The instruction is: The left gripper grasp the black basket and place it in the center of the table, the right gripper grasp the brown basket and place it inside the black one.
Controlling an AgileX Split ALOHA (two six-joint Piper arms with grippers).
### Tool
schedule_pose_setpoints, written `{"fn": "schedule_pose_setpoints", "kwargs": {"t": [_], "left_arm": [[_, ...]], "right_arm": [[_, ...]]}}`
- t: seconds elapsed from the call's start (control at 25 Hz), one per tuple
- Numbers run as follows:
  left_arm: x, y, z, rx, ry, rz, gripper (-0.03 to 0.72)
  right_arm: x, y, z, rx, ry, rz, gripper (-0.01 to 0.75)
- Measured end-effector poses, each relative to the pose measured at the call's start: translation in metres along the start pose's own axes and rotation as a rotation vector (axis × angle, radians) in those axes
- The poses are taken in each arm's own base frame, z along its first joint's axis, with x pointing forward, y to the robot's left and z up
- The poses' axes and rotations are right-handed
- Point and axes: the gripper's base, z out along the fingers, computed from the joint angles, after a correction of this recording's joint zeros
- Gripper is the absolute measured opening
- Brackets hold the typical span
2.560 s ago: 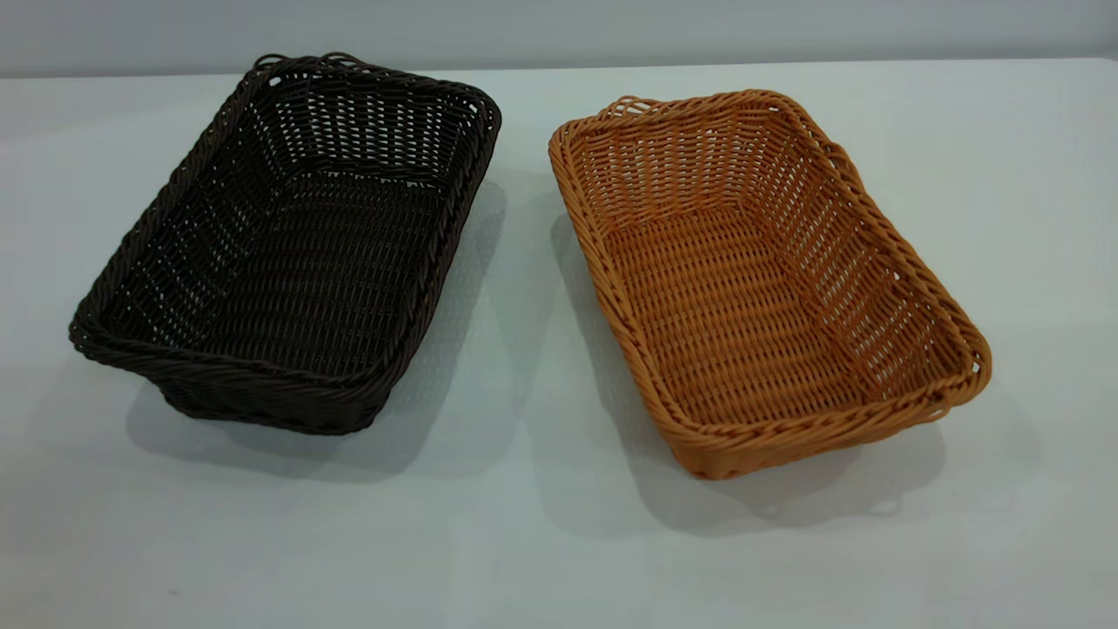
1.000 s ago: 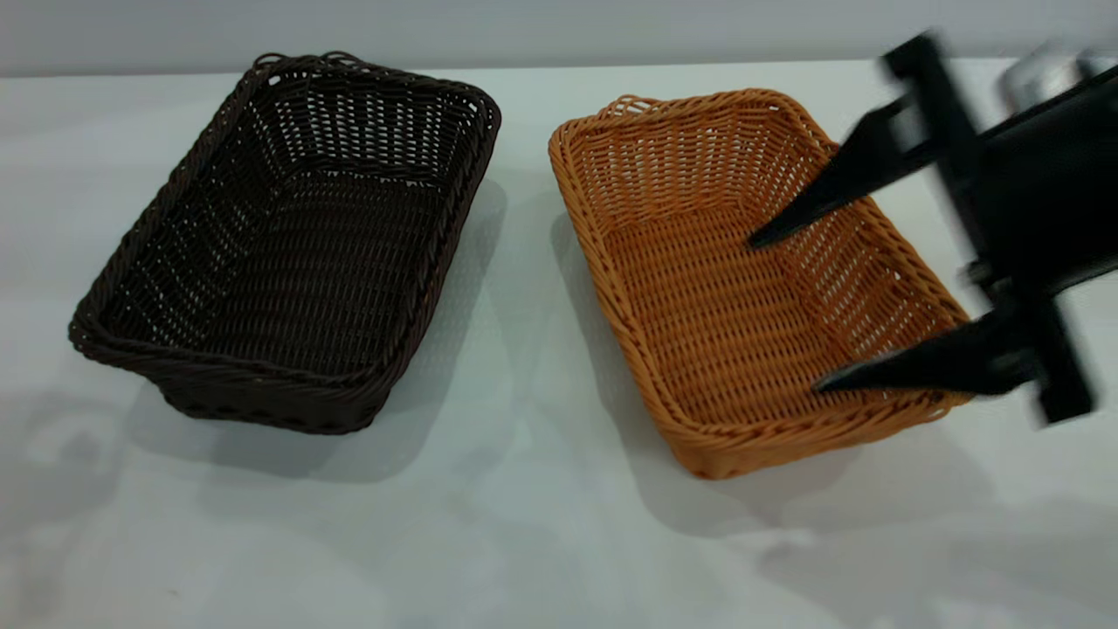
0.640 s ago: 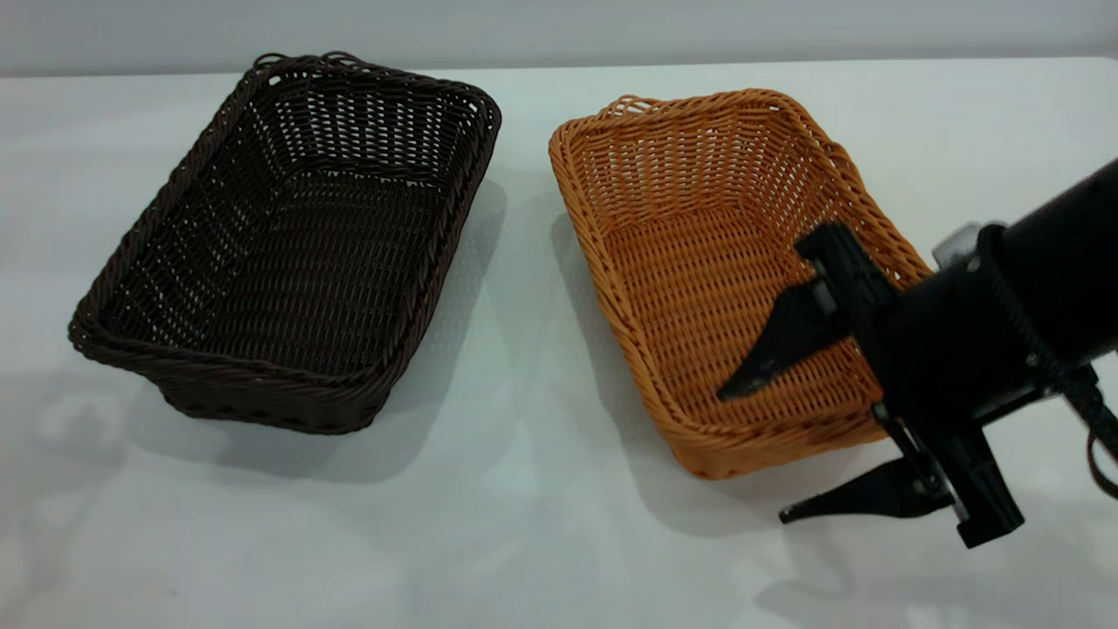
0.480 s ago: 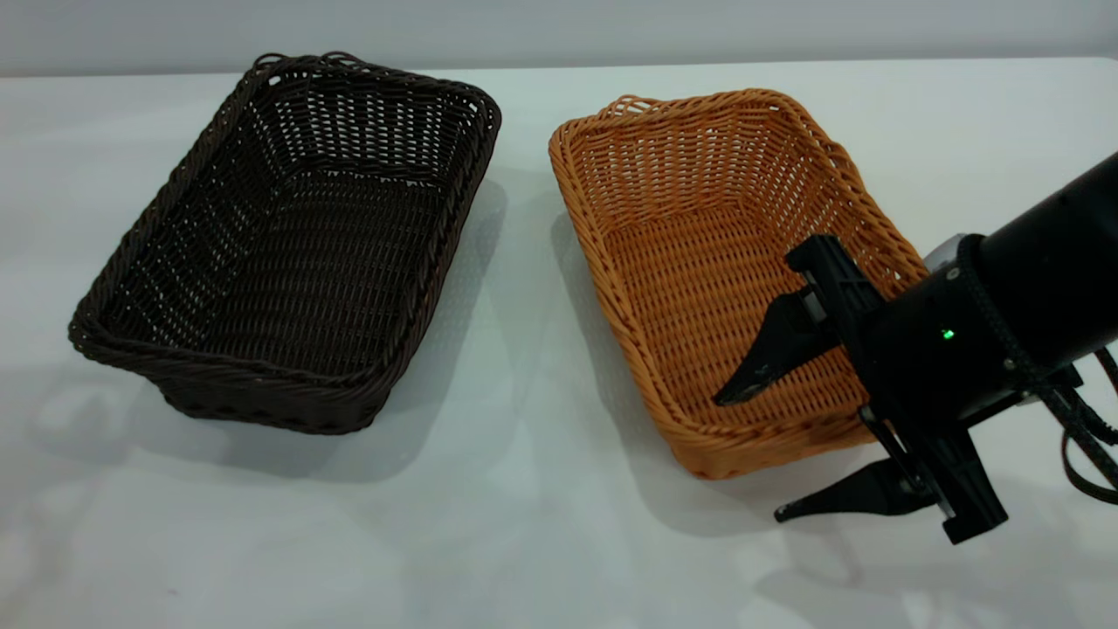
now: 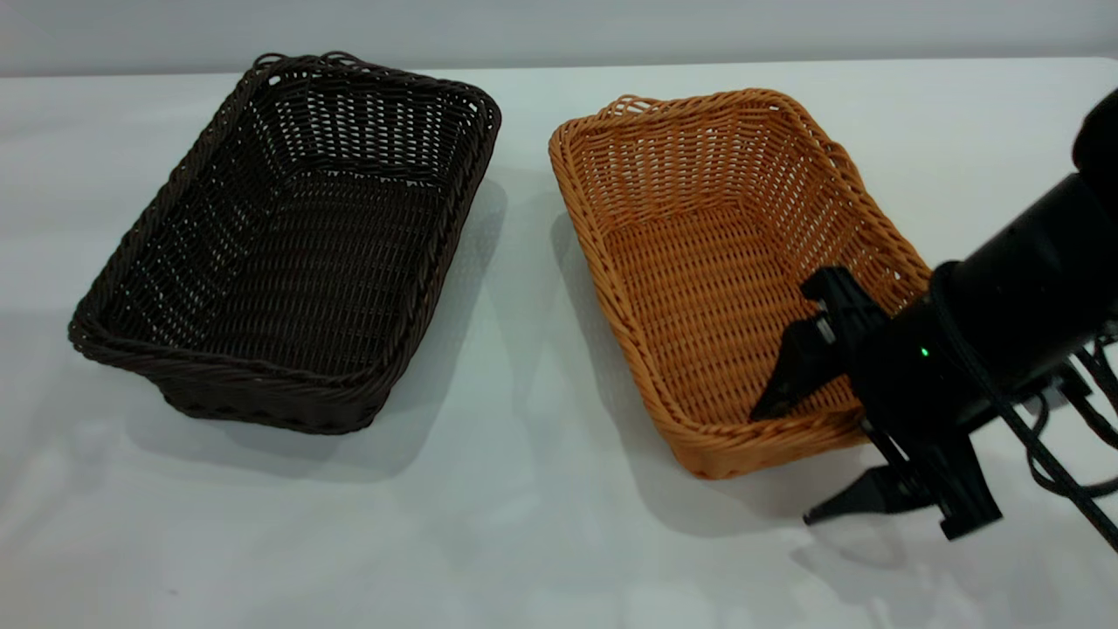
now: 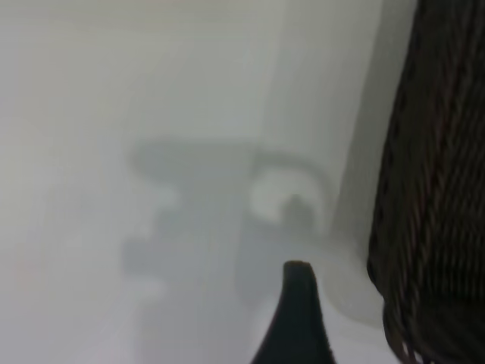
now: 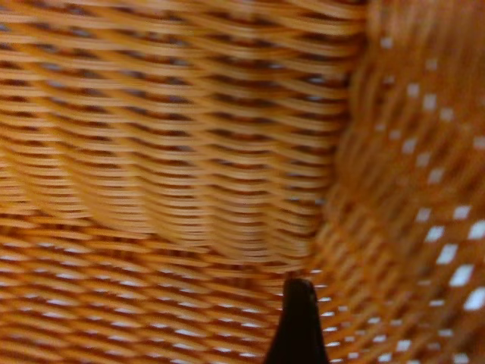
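Observation:
Next, my left gripper grabs the rim on the basket's long side, to set the black basket [image 5: 288,236] in the center of the table.
The black basket [image 5: 288,236] stands on the left of the white table [image 5: 524,533], and the brown basket [image 5: 742,271] stands to its right, both upright and empty. My right gripper [image 5: 782,468] is open at the brown basket's near right corner. One finger is inside over the floor and the other is outside, low by the table, so the near wall lies between them. The right wrist view shows one fingertip [image 7: 297,322] close against the orange weave [image 7: 174,152]. My left gripper [image 6: 299,318] is out of the exterior view. Its wrist view shows it just beside the black basket's outer wall [image 6: 439,189], above the table.
The right arm's thick black body and cable [image 5: 1022,332] hang over the table's right side. A strip of bare table [image 5: 524,288] separates the two baskets. The table's far edge [image 5: 559,65] meets a pale wall.
My right arm came in from the right and dropped from above the brown basket to its near right corner, now straddling the near wall. Both baskets stayed put.

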Motion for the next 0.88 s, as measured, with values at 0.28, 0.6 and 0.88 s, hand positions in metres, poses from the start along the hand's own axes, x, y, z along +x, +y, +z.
{"fn": "schedule_pose_setpoints", "kwargs": {"t": [0.28, 0.6, 0.88], "left_arm": [[-0.032, -0.015, 0.066, 0.019, 0.084, 0.074, 0.552], [-0.045, -0.045, 0.137, 0.048, 0.161, 0.177, 0.552], [-0.025, -0.068, 0.182, 0.064, 0.227, 0.234, 0.480]], "right_arm": [[0.000, 0.010, 0.000, -0.027, -0.003, -0.012, 0.523], [-0.001, 0.010, 0.000, -0.025, -0.009, -0.030, 0.512], [-0.005, 0.006, 0.006, 0.001, -0.025, -0.029, 0.472]]}}
